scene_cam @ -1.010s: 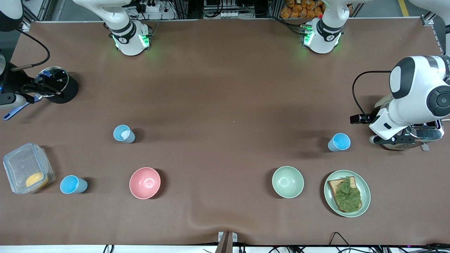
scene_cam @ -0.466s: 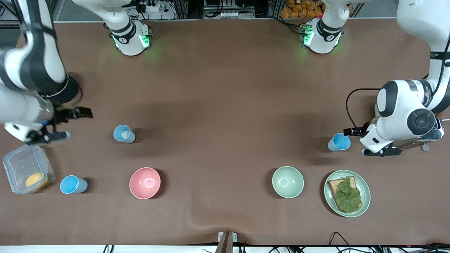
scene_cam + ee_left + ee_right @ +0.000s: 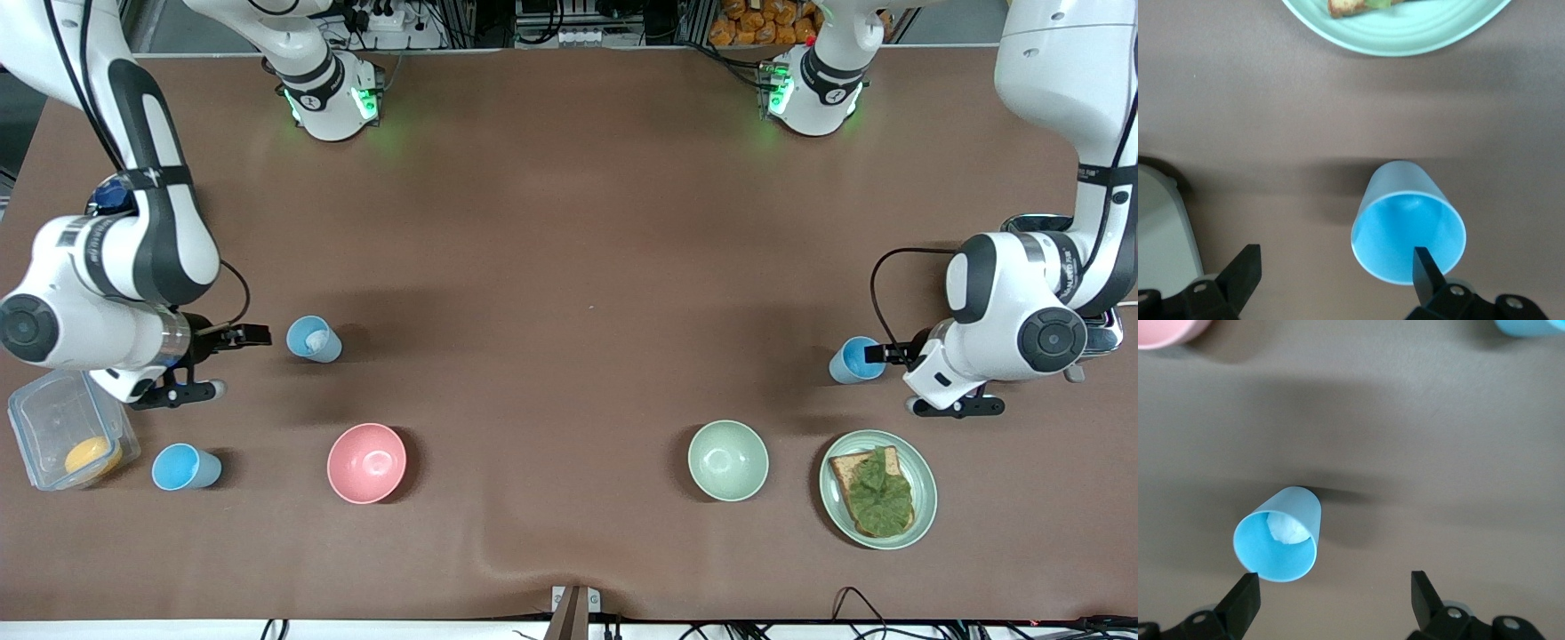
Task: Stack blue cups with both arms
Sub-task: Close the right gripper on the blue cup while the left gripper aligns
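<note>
My right gripper should next pick up the cup by its rim (image 3: 1307, 569) to stack the blue cup holding the white lump (image 3: 1287, 529).
Three blue cups stand upright on the brown table. One with a white lump inside (image 3: 313, 339) (image 3: 1281, 533) is toward the right arm's end. My right gripper (image 3: 242, 362) (image 3: 1333, 587) is open beside it, one fingertip (image 3: 1245, 590) next to its rim. A second cup (image 3: 185, 468) (image 3: 1531, 325) stands nearer the front camera. The third cup (image 3: 857, 359) (image 3: 1408, 223) is toward the left arm's end. My left gripper (image 3: 916, 380) (image 3: 1335, 263) is open beside it, one fingertip (image 3: 1425, 267) over its rim.
A pink bowl (image 3: 366, 462) and a pale-green bowl (image 3: 727, 460) sit nearer the front camera. A green plate (image 3: 920, 462) holds toast with lettuce. A clear lidded box (image 3: 53, 418) holds something orange. A toaster (image 3: 1102, 329) is mostly hidden by the left arm.
Both arms moved down. The right gripper came down toward the cup with the lump; the left gripper came down toward its cup.
</note>
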Controlling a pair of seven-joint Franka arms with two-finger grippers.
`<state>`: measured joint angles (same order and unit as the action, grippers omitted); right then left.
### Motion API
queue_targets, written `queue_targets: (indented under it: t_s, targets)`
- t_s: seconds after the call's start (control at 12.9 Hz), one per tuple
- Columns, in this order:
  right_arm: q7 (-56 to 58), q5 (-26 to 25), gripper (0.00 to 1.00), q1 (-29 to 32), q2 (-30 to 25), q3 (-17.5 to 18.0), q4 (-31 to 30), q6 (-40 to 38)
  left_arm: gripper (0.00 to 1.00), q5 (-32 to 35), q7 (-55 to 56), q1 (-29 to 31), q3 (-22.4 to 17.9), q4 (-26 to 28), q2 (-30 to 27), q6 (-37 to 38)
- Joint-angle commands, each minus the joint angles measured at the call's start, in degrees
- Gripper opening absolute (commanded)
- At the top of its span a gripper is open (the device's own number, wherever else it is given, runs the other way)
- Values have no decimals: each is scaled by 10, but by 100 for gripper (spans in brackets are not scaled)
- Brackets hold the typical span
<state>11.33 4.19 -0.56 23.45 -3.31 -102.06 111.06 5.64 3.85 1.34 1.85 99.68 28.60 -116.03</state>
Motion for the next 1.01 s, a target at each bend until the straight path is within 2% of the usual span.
queue_targets:
  t_s: [0.0, 0.62, 0.7, 0.78, 0.93]
  targets:
    - [-2, 30, 100, 11, -9, 4, -49, 34, 100, 15, -10, 2, 1, -27, 22, 4]
    - [-1, 59, 100, 10, 7, 5, -104, 77, 100, 24, -6, 1, -1, -42, 47, 12]
    - [-1, 61, 92, 5, 10, 5, -110, 86, 100, 24, -5, 0, -1, -42, 49, 13]
    - [-2, 65, 77, 2, 13, 5, -112, 107, 100, 24, -5, 1, -1, -42, 54, 14]
    - [-1, 66, 39, 2, 30, 5, -111, 127, 100, 24, -3, -4, -1, -42, 56, 20]
